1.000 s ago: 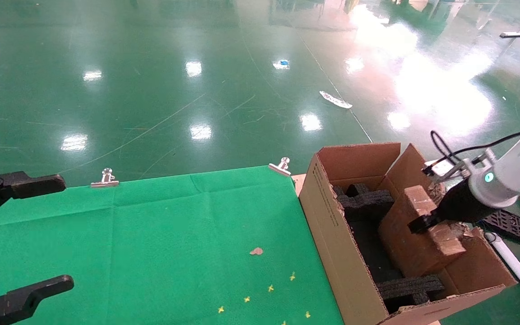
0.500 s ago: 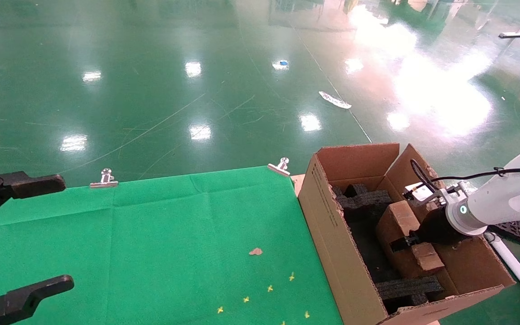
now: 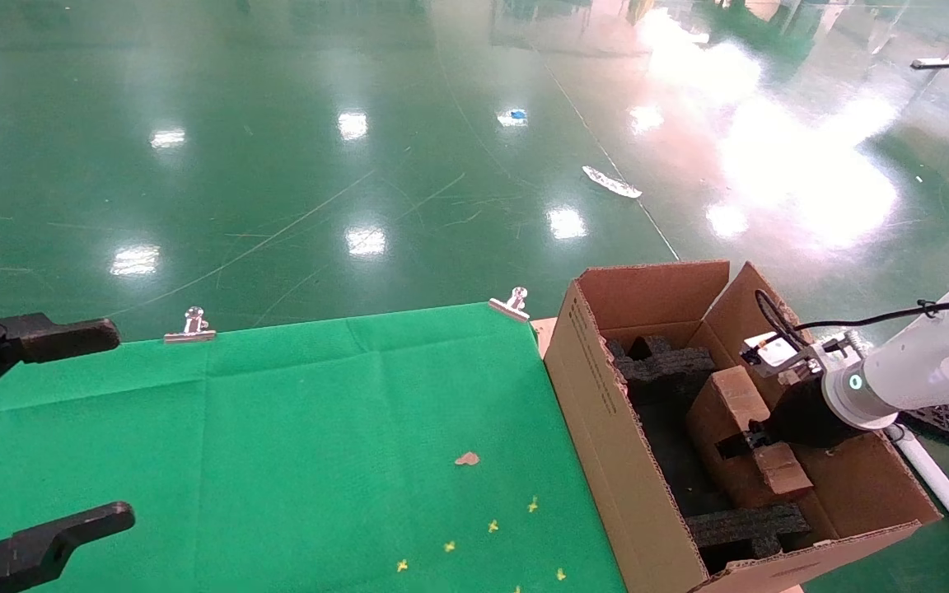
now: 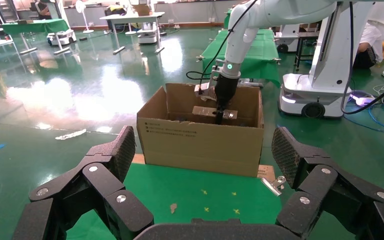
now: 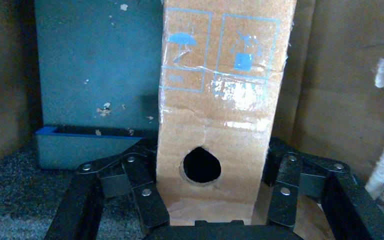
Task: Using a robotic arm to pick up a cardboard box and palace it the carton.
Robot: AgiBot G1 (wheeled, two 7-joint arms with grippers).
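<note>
The cardboard box (image 3: pixel 722 395) (image 5: pixel 225 100) is held inside the carton above the gap between the black foam inserts, so it is time for my right gripper to let go of the box now.
The small cardboard box (image 3: pixel 722 395), brown with a round hole (image 5: pixel 201 165) and clear tape, is held inside the large carton (image 3: pixel 606 412), above the gap between black foam inserts (image 3: pixel 672 362). My right gripper (image 3: pixel 750 441), on the white robotic arm (image 3: pixel 927 371), reaches down into the carton. Its black fingers (image 5: pixel 147 200) press both sides of the cardboard box (image 5: pixel 225 100). The left wrist view shows the carton (image 4: pixel 200 142) from outside, with the box (image 4: pixel 202 111) down inside, below its rim. My left gripper (image 3: pixel 87 428) hangs open and empty over the table's left edge.
Green cloth (image 3: pixel 277 428) covers the table, held by metal clips (image 3: pixel 191 325) (image 3: pixel 512 303). A brown scrap (image 3: pixel 467 458) and yellow marks lie near the carton. A black foam panel (image 3: pixel 948 420) and white frame parts sit on the floor to the right.
The right arm has lowered the cardboard box from above the rim down into the carton, and over the last half second it has barely shifted. The left gripper has not moved.
</note>
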